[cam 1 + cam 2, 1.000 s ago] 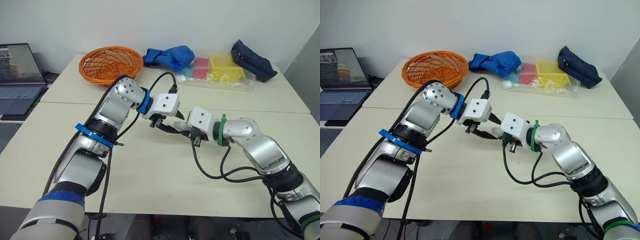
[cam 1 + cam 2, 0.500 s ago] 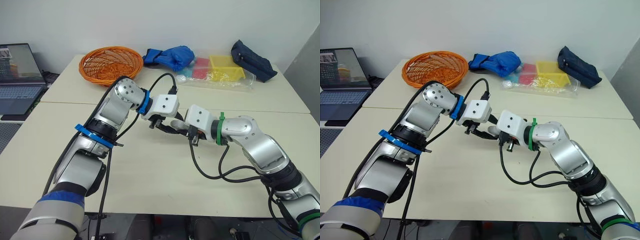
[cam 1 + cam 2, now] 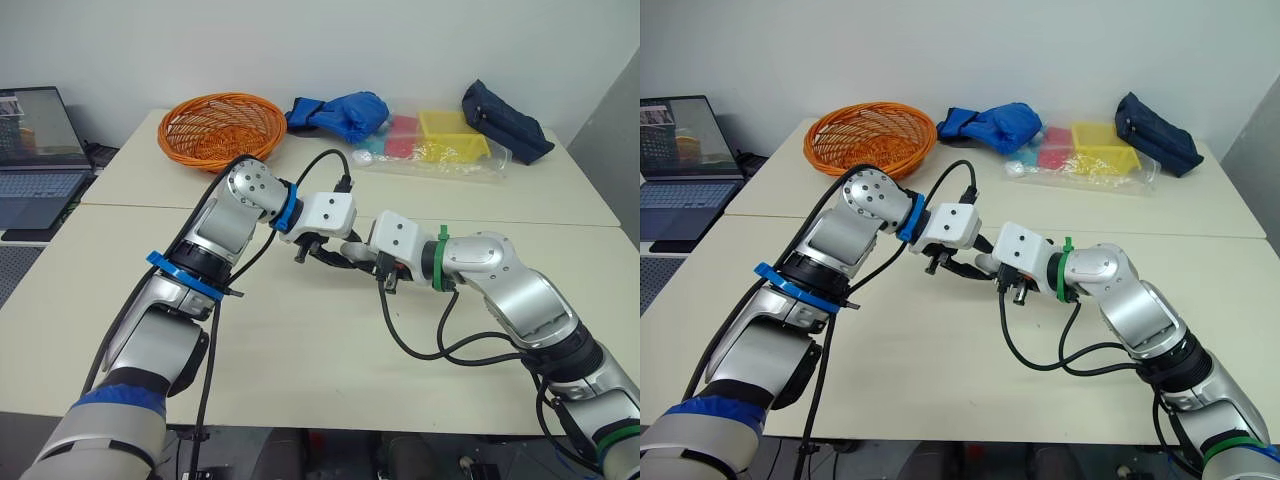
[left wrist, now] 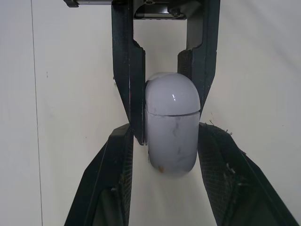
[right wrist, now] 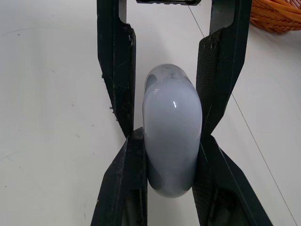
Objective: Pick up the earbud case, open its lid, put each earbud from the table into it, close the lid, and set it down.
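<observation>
My right gripper's fingers clamp the sides by the lid, so my left gripper should next grab the earbud case (image 3: 351, 250) by its lower body, which is free.
The earbud case (image 4: 172, 125) is white with a marbled look, and its lid is closed. It hangs just above the middle of the table (image 3: 300, 340), between both grippers. My right gripper (image 5: 171, 136) is shut on the case (image 5: 172, 141), with both pads pressed against its sides. From the opposite side, my left gripper (image 4: 167, 129) straddles the case with its fingers open; a strip of table shows between one finger and the case. In the head view the two grippers meet tip to tip at the case (image 3: 351, 250).
An orange basket (image 3: 222, 128) sits at the back left, and a laptop (image 3: 35, 150) stands on a side table to the left. Along the back lie a blue cloth (image 3: 340, 112), a plastic bag of coloured trays (image 3: 440, 145) and a navy pouch (image 3: 505, 122).
My right gripper has moved slightly left with the case, and my left gripper's fingers have drawn closer together. My left arm has shifted slightly to the left.
</observation>
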Available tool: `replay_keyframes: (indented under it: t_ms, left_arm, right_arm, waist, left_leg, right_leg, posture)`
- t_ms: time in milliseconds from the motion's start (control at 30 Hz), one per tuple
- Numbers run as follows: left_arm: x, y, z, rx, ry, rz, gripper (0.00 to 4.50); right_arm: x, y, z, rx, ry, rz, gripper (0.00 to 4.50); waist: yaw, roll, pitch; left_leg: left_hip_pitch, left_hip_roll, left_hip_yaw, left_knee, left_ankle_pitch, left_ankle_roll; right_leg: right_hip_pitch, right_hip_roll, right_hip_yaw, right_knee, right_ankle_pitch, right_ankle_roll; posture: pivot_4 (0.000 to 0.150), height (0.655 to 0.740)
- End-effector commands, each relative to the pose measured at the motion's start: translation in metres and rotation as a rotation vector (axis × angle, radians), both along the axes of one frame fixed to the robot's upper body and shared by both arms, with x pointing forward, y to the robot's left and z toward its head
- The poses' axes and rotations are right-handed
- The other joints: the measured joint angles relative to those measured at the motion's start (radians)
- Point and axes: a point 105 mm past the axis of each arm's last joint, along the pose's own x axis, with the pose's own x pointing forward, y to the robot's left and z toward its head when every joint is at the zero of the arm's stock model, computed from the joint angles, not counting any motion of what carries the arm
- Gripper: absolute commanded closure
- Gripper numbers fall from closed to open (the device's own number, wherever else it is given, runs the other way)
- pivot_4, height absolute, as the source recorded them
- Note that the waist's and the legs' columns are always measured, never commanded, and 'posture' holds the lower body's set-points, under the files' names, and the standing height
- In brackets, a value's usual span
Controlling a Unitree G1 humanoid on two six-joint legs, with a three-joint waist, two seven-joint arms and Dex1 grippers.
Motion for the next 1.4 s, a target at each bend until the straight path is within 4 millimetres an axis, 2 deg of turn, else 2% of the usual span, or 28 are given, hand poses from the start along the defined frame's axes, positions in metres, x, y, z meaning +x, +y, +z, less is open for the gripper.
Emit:
replay_keyframes:
  t_ms: [33,100,200,567,900,1167,1400]
  left_arm:
    - [-0.0075,-0.0044,0.0127,-0.024,-0.012,-0.052,2.84]
    - [-0.0073,-0.0046,0.0130,-0.026,-0.012,-0.048,2.13]
    - [-0.0043,-0.0072,0.0152,-0.044,-0.023,-0.027,1.35]
    - [-0.0028,-0.0056,0.0169,-0.032,-0.026,-0.018,1.35]
    - [0.0002,-0.0041,0.0174,-0.027,-0.028,-0.009,1.35]
    - [-0.0044,0.0001,0.0127,-0.015,0.006,-0.018,3.66]
    - [-0.0027,0.0012,0.0091,-0.002,0.001,-0.008,3.74]
  right_arm:
    - [0.0009,-0.0028,0.0099,-0.001,-0.051,-0.007,3.69]
    - [0.0009,-0.0036,0.0098,-0.002,-0.051,-0.008,3.69]
    - [0.0009,-0.0042,0.0101,-0.002,-0.051,-0.008,3.69]
    - [0.0003,-0.0063,0.0076,-0.004,-0.046,-0.014,3.69]
    - [0.0018,-0.0068,0.0081,-0.006,-0.047,-0.016,3.69]
    - [0.0017,-0.0054,0.0127,0.004,-0.052,-0.016,3.69]
    - [0.0021,-0.0047,0.0168,0.017,-0.053,-0.017,3.69]
  waist:
    - [0.000,0.000,0.000]
    - [0.000,0.000,0.000]
    - [0.000,0.000,0.000]
    - [0.000,0.000,0.000]
    - [-0.001,0.000,0.000]
    - [-0.001,0.000,0.000]
    - [-0.001,0.000,0.000]
  left_leg:
    - [0.000,0.000,0.000,0.000,0.000,0.000]
    - [0.000,0.000,0.000,0.000,0.000,0.000]
    - [0.000,0.000,0.000,0.000,0.000,0.000]
    - [0.000,0.000,0.000,0.001,0.000,0.000]
    - [0.000,0.000,0.000,0.003,0.000,0.000]
    - [0.000,0.000,0.000,0.002,0.001,0.000]
    - [0.000,0.000,0.000,0.002,0.001,0.000]
  right_leg:
    - [0.000,0.000,0.000,0.000,0.000,0.000]
    - [0.000,0.000,0.000,0.000,0.000,0.000]
    - [0.000,0.000,0.000,0.000,0.000,0.000]
    - [0.000,0.000,0.000,0.002,0.000,0.000]
    - [-0.005,0.000,0.001,0.013,-0.002,-0.003]
    - [-0.005,0.001,0.001,0.013,-0.002,-0.003]
    - [-0.005,0.001,0.001,0.013,-0.002,-0.003]
  posture:
    - [0.150,0.7400]
    - [0.150,0.7400]
    - [0.150,0.7400]
    - [0.150,0.7400]
    - [0.150,0.7400]
    - [0.150,0.7400]
    - [0.150,0.7400]
